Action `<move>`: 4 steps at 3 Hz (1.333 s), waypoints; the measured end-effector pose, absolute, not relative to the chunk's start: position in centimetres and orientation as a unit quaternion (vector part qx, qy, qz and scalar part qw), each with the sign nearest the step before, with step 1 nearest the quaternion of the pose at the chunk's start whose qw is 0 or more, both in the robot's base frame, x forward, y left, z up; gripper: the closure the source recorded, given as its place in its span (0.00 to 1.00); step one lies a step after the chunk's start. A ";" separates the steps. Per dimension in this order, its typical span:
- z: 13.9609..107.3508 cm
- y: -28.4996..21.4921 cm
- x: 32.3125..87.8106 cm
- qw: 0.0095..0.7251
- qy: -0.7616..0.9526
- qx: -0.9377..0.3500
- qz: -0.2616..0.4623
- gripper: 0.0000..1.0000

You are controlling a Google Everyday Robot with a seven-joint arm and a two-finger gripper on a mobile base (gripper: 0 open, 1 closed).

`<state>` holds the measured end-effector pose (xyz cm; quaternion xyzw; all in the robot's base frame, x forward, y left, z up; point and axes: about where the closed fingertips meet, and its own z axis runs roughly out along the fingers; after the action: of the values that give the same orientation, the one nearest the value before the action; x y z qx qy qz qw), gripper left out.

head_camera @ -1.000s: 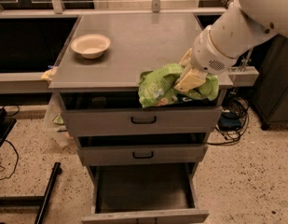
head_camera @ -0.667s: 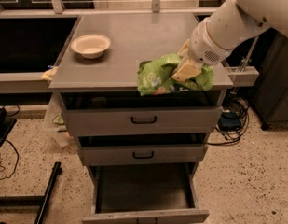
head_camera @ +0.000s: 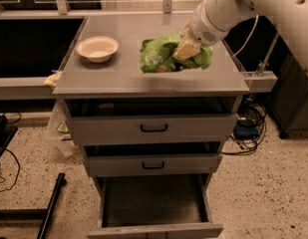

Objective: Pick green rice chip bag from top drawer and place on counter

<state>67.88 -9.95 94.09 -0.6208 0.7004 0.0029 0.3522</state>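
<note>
The bag still hangs with its lower edge above a soft shadow on the counter, so the bag should go about 8 cm toward the bowl and come down about 3 cm before my gripper releases it.
The lime-green rice chip bag (head_camera: 161, 54) hangs crumpled over the right middle of the grey counter (head_camera: 123, 76), low over it or touching it; I cannot tell which. My gripper (head_camera: 186, 49) comes in from the upper right on a white arm and is shut on the bag's right part, with its tan fingers (head_camera: 183, 48) pressed into the foil. The top drawer (head_camera: 151, 126) below the counter's front edge is pulled out a little, and its inside is dark.
A white bowl (head_camera: 97, 48) stands on the counter's left part. The middle drawer (head_camera: 152, 163) is slightly out and the bottom drawer (head_camera: 153, 210) is wide open. A grey ledge (head_camera: 260, 77) sticks out at the right. Cables (head_camera: 245, 128) lie on the floor at the right.
My gripper has carried the bag from above the open top drawer's front back and left over the counter.
</note>
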 end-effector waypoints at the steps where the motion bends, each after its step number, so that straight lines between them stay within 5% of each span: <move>1: 93.1 -8.8 72.2 0.370 0.697 -0.614 0.010 1.00; 2: 91.2 -8.3 75.3 0.384 0.699 -0.604 0.021 1.00; 4: 90.9 -8.3 75.6 0.384 0.699 -0.602 0.023 0.57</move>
<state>75.63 -8.26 90.95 -0.6022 0.6993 0.0232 0.3844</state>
